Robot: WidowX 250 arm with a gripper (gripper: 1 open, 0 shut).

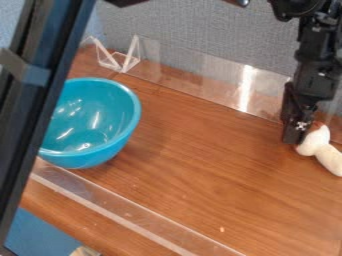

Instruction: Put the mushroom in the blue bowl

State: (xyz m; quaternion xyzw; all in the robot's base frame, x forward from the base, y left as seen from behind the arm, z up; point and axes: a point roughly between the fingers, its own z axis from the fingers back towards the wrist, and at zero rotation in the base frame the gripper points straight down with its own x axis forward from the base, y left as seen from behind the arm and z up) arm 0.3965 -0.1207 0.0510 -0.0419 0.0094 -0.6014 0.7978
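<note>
The mushroom (322,151) needs to go in the blue bowl, so my gripper next needs to hold the mushroom by its reddish cap (310,130).
The blue bowl (83,122) stands upright and empty at the left of the wooden table (201,180). The mushroom (322,151) lies on its side at the far right edge of the view. Its cream stem shows, while its reddish cap is mostly hidden behind the gripper. My gripper (305,134) points straight down right at the cap end, low over the table, with one black finger (295,126) on the near side of the cap. It is open; the second finger is hard to make out. Whether it touches the mushroom cannot be told.
A low clear plastic wall (227,82) runs along the back of the table, with a small clear triangular stand (120,55) behind the bowl. A dark slanted post (40,100) crosses the left foreground. A clear strip (120,215) edges the table's front.
</note>
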